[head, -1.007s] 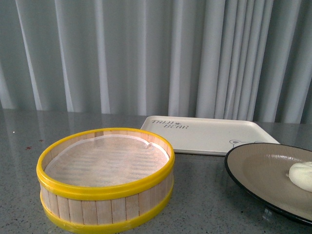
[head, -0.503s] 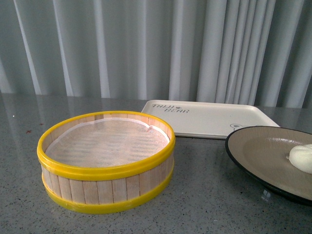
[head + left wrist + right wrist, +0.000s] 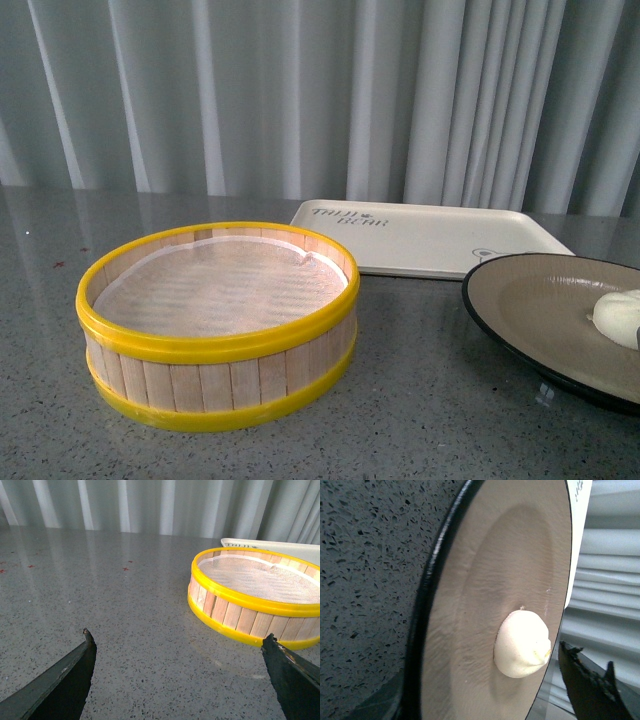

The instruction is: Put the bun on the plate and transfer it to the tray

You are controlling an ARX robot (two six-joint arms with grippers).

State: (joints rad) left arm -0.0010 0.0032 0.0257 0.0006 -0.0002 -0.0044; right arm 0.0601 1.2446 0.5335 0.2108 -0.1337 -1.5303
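The right gripper grabs the plate by its black rim next, to move the bun (image 3: 522, 645) over to the tray.
The cream-white bun (image 3: 620, 318) lies on the beige, black-rimmed plate (image 3: 530, 310) at the table's right edge of the front view. The cream tray (image 3: 430, 238) with grey lettering lies flat behind the plate. No arm shows in the front view. In the right wrist view the bun (image 3: 522, 645) sits near the plate's (image 3: 470, 595) middle. My right gripper (image 3: 485, 690) is open, one dark finger (image 3: 585, 685) standing past the plate's far rim, clear of the bun. My left gripper (image 3: 178, 636) is open over bare table, with nothing between its fingers.
A yellow-rimmed wooden-slat steamer basket (image 3: 218, 320), lined with white paper, stands left of the plate and holds no bun. It lies just ahead of my left gripper, steamer basket (image 3: 255, 595). Speckled grey tabletop (image 3: 100, 580) stretches left. Grey curtains hang behind.
The whole front view has shifted upward in the picture, so the camera moved. The basket, tray, plate and bun keep their places relative to each other.
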